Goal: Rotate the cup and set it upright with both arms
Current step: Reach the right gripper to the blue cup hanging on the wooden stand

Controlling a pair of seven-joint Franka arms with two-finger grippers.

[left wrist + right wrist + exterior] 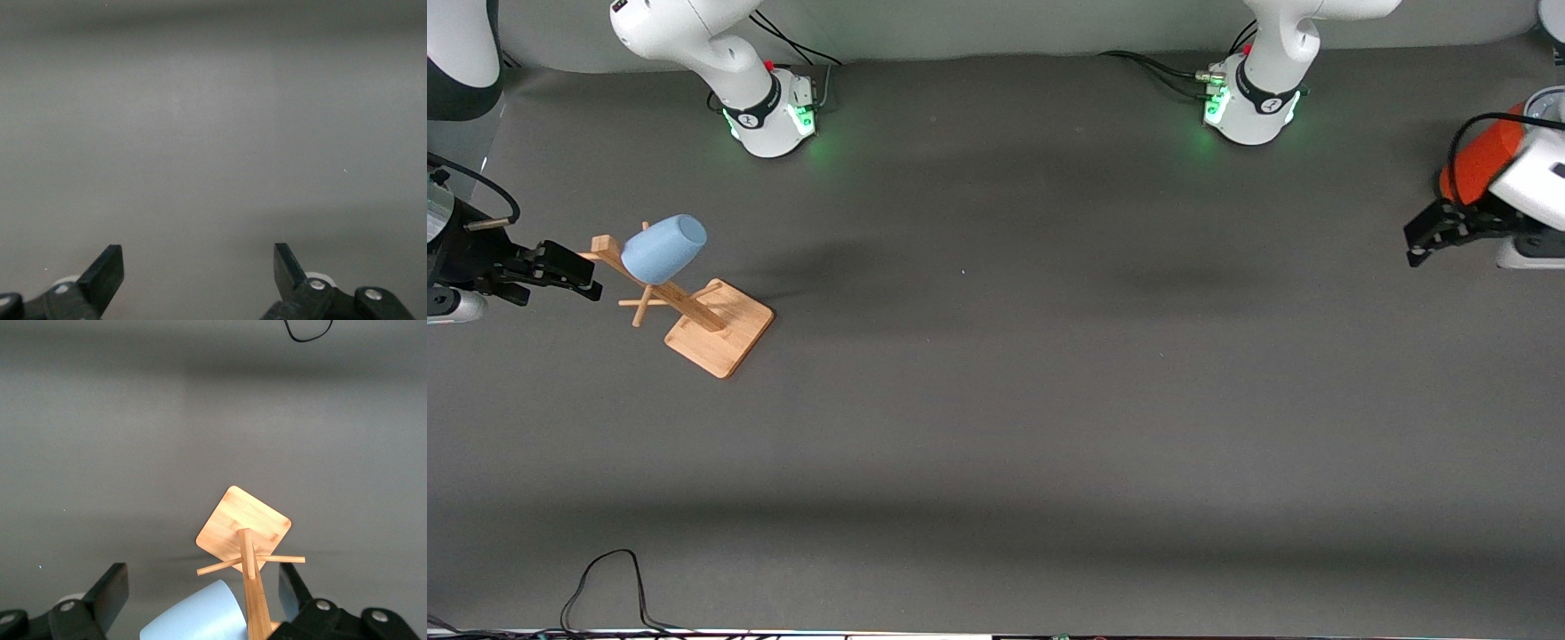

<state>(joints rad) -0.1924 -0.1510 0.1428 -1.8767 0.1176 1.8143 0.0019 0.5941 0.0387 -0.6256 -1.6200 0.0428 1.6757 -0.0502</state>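
The light-blue cup should come free of the wooden rack (694, 311) to turn upright, so my right gripper needs to grab the cup by its outer side (663, 249) next.
The light-blue cup (663, 248) hangs tilted on a peg of a wooden rack (694, 311), toward the right arm's end of the table. My right gripper (587, 277) is open beside the top of the rack, apart from the cup. In the right wrist view the cup (200, 617) and the rack post (252, 587) lie between my open right gripper's (203, 572) fingers, which do not touch them. My left gripper (1412, 247) is open and empty over the left arm's end of the table. The left wrist view shows the open left gripper (198, 253) over bare table.
The rack stands on a square wooden base (734, 342). An orange-red cylinder (1480, 164) sits by the left arm's wrist at the table's end. A black cable (605, 587) loops at the table edge nearest the front camera.
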